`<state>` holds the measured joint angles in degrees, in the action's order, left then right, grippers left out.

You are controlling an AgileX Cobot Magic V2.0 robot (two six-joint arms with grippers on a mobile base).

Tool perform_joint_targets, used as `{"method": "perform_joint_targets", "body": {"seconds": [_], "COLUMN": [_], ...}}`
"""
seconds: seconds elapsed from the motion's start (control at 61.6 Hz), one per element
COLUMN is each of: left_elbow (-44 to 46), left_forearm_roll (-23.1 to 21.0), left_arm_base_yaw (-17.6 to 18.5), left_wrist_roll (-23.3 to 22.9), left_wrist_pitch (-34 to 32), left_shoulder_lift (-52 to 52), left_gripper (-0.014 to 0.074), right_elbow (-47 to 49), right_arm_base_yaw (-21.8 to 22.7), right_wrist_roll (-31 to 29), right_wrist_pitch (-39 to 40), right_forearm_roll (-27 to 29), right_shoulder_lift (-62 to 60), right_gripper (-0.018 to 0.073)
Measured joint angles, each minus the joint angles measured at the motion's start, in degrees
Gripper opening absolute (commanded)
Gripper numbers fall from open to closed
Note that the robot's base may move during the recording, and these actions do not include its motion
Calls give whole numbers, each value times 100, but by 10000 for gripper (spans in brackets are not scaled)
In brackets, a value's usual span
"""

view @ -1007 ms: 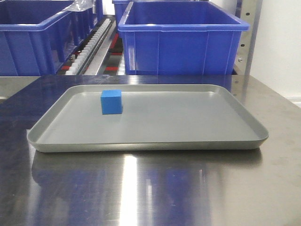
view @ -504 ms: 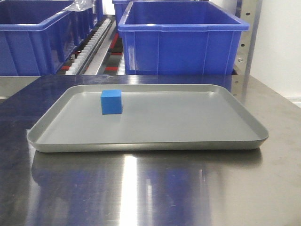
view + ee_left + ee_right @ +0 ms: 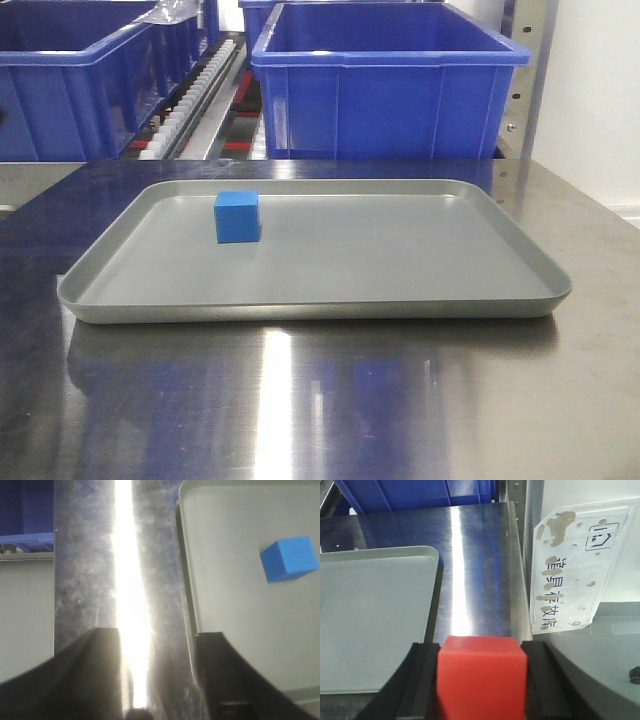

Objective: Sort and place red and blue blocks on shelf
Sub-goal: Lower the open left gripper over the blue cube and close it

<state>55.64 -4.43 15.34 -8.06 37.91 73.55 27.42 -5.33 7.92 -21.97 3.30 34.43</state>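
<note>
Next, my left gripper grabs the blue block by its opposite upright sides to sort it onto the shelf.
The blue block rests on the grey tray, towards its far left; the left wrist view shows the blue block up and to the right of my left gripper. That gripper is open and empty over the steel tabletop beside the tray's edge. My right gripper is shut on the red block, held above the table's right part. The shelf stands behind the table with its big blue bins. Only my left gripper's tip shows in the front view, at the left edge.
The grey tray lies left of the right gripper. A steel tabletop carries the tray. At the right are the table's edge and a floor sticker. A second blue bin sits at the back left.
</note>
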Motion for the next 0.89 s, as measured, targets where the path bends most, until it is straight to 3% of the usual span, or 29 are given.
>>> {"method": "perform_joint_targets", "body": {"seconds": [0.341,0.439,0.894], "left_elbow": [1434,1824,3153], "left_forearm_roll": [-177,-212,-226], "left_arm_base_yaw": [744,938,1520], "left_wrist_roll": [13,-175,-391], "left_wrist_pitch": [362,363,417], "left_shoulder_lift": [1425,1883,3451], "left_gripper": [546,542,538], "right_elbow": [0,0,0], "right_arm_base_yaw": [0,0,0], "right_wrist_roll": [0,0,0], "right_wrist_pitch": [0,0,0], "right_forearm_roll": [0,0,0], "right_shoulder_lift": [0,0,0], "right_gripper": [57,57,57]}}
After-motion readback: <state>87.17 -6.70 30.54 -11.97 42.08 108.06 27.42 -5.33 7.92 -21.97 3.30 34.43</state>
